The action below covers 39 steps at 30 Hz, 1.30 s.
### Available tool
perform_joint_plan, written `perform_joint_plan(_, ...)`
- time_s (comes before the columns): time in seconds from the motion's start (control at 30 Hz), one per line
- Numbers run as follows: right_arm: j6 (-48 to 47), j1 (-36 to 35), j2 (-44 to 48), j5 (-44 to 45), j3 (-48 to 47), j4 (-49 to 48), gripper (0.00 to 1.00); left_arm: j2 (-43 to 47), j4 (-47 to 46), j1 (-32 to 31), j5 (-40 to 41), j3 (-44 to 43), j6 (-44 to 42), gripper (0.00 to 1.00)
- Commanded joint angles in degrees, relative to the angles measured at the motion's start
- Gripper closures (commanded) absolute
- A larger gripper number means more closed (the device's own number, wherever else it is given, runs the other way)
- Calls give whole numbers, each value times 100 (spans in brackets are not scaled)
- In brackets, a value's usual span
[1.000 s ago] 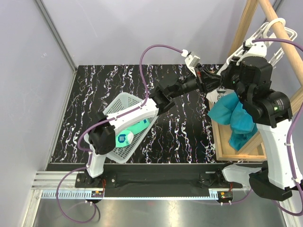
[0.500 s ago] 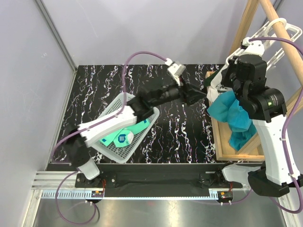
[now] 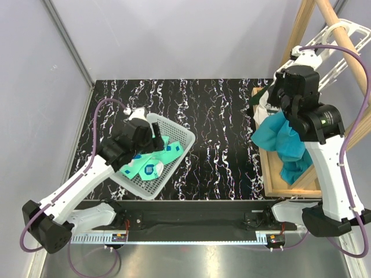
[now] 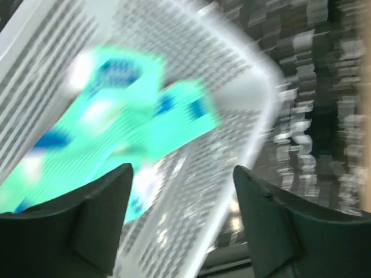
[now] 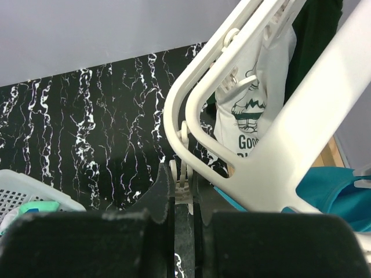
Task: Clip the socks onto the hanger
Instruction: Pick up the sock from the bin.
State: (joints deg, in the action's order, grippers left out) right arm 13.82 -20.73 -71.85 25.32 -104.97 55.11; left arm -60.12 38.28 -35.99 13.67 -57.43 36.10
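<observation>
The left gripper picks up the mint-green sock near its white end (image 3: pixel 158 168) next, which leaves the sock's tip free to clip to the hanger (image 3: pixel 342 32).
Several mint-green socks (image 3: pixel 152 162) with white and blue patches lie in a white mesh basket (image 3: pixel 181 136). My left gripper (image 3: pixel 155 134) hovers over the basket's far side, open and holding nothing. The left wrist view is blurred: the socks (image 4: pixel 133 116) lie ahead of the left gripper (image 4: pixel 182 191), and the basket wall (image 4: pixel 226 75) passes between the fingers. At the right rack, my right gripper (image 5: pixel 183 194) is shut on a small white clip (image 5: pixel 184 186) dangling from the white hanger (image 5: pixel 200 75). The hanger (image 3: pixel 342 32) hangs from the wooden pole.
A wooden pole rack (image 3: pixel 333 26) and its base frame (image 3: pixel 271 174) stand at the right edge. A darker teal cloth (image 3: pixel 284 139) drapes over them. A white printed garment (image 5: pixel 255 110) hangs behind the hanger. The black marbled tabletop (image 3: pixel 220 139) lies between basket and rack.
My left arm swung from the hanger back over the basket, and its jaws opened. My right gripper shut on the clip and sank slightly.
</observation>
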Motion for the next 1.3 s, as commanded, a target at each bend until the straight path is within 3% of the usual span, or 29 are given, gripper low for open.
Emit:
perform_joint_plan(0.0,68,-10,-215,-598,47,87,100,124,822,231,989,160,627,23)
perform_joint_plan(0.17,-3,-1,-206,-405,38,61,100,-492,751,1582,189,495,661,25)
perform_joint_plan(0.37,-38,-10,-31,-405,64,43,100,-720,-259,2534,-524,1313,996,29)
perform_joint_plan(0.53,-55,-10,22,-440,178,-9,100,-958,-1007,2588,-727,1173,679,41)
perform_joint_plan(0.67,-29,-10,-22,-572,108,35,100,-660,-1586,2588,-1182,1453,968,40)
perform_joint_plan(0.87,-38,-10,-39,-642,73,26,100,-834,-2080,2588,-1218,1420,1680,26)
perform_joint_plan(1.1,-38,-1,-30,-660,82,-9,100,-1792,-2282,2536,-1569,831,2164,32)
perform_joint_plan(1.27,-38,-10,-4,-721,73,-35,100,-2144,-2334,2316,-1165,707,2358,37)
